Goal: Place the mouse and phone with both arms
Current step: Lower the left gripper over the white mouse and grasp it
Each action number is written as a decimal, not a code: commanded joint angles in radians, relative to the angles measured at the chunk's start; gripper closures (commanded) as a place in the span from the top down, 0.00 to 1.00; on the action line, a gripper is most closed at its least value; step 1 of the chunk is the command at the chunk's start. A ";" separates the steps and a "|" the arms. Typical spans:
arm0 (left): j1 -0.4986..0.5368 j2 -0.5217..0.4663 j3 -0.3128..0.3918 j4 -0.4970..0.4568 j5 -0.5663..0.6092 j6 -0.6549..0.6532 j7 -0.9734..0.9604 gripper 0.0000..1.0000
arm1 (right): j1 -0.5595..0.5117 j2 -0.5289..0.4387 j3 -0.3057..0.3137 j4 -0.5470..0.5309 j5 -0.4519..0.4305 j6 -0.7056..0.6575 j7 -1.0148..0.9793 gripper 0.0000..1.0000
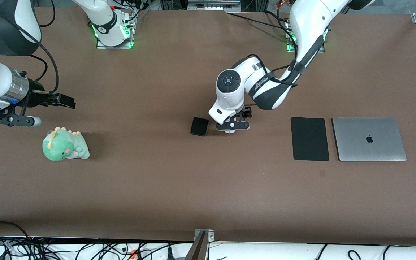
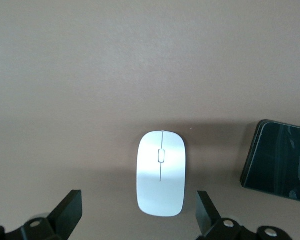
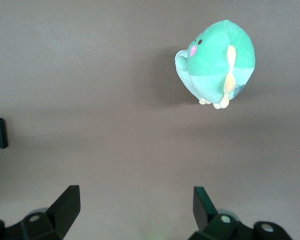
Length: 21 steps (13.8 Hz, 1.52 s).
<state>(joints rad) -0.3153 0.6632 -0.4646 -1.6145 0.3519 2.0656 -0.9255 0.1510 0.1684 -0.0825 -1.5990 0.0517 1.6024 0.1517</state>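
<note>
I should next grab the mouse (image 2: 161, 172) with my left gripper by its straight, facing long sides, because the mouse curves round at its front and back ends.
The white mouse (image 2: 161, 172) lies on the brown table, beside the black phone (image 2: 280, 160). My left gripper (image 2: 139, 205) is open and low over the mouse, one finger on each side of it and not touching it. In the front view the left gripper (image 1: 233, 127) covers the mouse, and the phone (image 1: 199, 126) lies just beside it toward the right arm's end. My right gripper (image 1: 70, 102) is open and empty, held over bare table at the right arm's end; it also shows in the right wrist view (image 3: 135, 205).
A green plush dinosaur (image 1: 65, 145) lies near the right gripper, nearer to the front camera; it also shows in the right wrist view (image 3: 217, 62). A flat black mat (image 1: 310, 139) and a closed grey laptop (image 1: 368, 139) lie toward the left arm's end.
</note>
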 commanded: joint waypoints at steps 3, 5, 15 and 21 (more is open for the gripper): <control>-0.010 0.068 0.004 0.002 0.028 0.091 -0.016 1.00 | 0.015 -0.007 -0.002 0.001 -0.018 -0.004 0.012 1.00; -0.010 0.090 0.004 0.001 0.030 0.111 -0.015 1.00 | 0.018 -0.007 -0.002 0.002 -0.018 -0.004 0.012 1.00; -0.008 0.148 0.012 0.001 0.068 0.139 -0.016 1.00 | 0.018 -0.007 0.000 -0.001 -0.018 -0.013 0.020 1.00; -0.008 0.156 0.012 0.002 0.067 0.139 -0.016 0.78 | 0.019 -0.007 0.000 -0.001 -0.016 -0.013 0.029 1.00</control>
<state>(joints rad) -0.3179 0.8126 -0.4562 -1.6184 0.3909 2.1985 -0.9257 0.1625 0.1684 -0.0825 -1.5986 0.0515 1.6006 0.1589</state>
